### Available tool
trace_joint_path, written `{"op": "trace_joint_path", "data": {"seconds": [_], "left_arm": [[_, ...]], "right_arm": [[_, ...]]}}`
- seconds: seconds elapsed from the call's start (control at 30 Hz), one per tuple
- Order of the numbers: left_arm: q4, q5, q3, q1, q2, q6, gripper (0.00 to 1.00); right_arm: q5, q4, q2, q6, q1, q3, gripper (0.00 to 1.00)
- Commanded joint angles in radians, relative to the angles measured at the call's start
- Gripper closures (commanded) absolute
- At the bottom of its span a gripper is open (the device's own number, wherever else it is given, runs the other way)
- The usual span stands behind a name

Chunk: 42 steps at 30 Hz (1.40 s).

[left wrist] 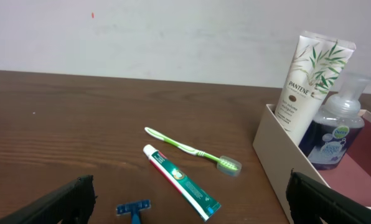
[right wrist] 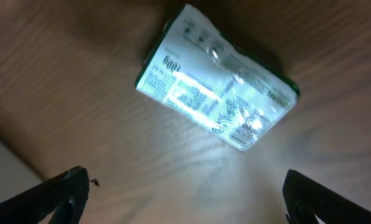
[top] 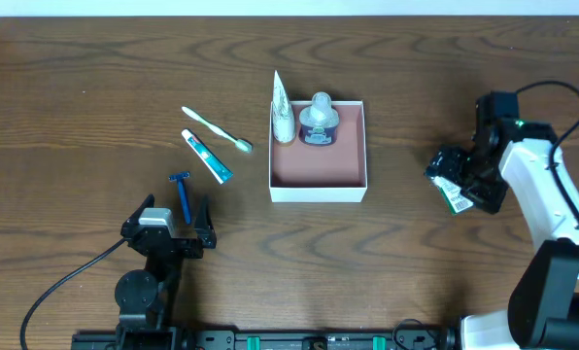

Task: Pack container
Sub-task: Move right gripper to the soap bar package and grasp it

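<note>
My right gripper grabs the green-and-white wrapped packet by its long sides next, so its short ends stay free to enter the container.
The container, a shallow white-walled box with a reddish-brown floor, sits mid-table. It holds a white Pantene tube and a blue soap pump bottle; both also show in the left wrist view, tube and bottle. A green toothbrush, a toothpaste tube and a blue razor lie left of the box. My left gripper is open and empty, just near of the razor. My right gripper is open above a green-and-white wrapped packet on the table.
The right arm's white body stands at the right edge. A cable trails from the left arm at the front left. In the left wrist view the box wall lies close to the right finger.
</note>
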Motion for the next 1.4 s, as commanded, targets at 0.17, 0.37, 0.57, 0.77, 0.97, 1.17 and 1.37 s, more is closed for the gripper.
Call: {"op": "trace_joint_path", "data": {"seconds": [0.17,0.37,0.57,0.77,0.97,1.17,1.37], "left_arm": [[-0.035,0.021,-0.016,0.003,0.0,0.014,0.02],[-0.035,0.021,-0.016,0.003,0.0,0.014,0.02],[-0.035,0.021,-0.016,0.003,0.0,0.014,0.02],[-0.035,0.021,-0.016,0.003,0.0,0.014,0.02],[-0.035,0.021,-0.016,0.003,0.0,0.014,0.02],[-0.035,0.021,-0.016,0.003,0.0,0.014,0.02],[-0.035,0.021,-0.016,0.003,0.0,0.014,0.02]], "right_arm": [[0.03,0.201,0.002,0.051,-0.011,-0.127,0.01],[0.034,0.341,0.002,0.073,-0.04,-0.158,0.01],[0.1,0.406,0.003,0.122,-0.052,-0.183,0.01],[0.101,0.464,0.005,0.122,-0.054,-0.212,0.01],[0.109,0.484,0.039,0.122,-0.054,-0.222,0.01],[0.085,0.48,0.109,0.13,-0.054,-0.222,0.01],[0.071,0.479,0.142,0.137,-0.054,-0.222,0.02]]}}
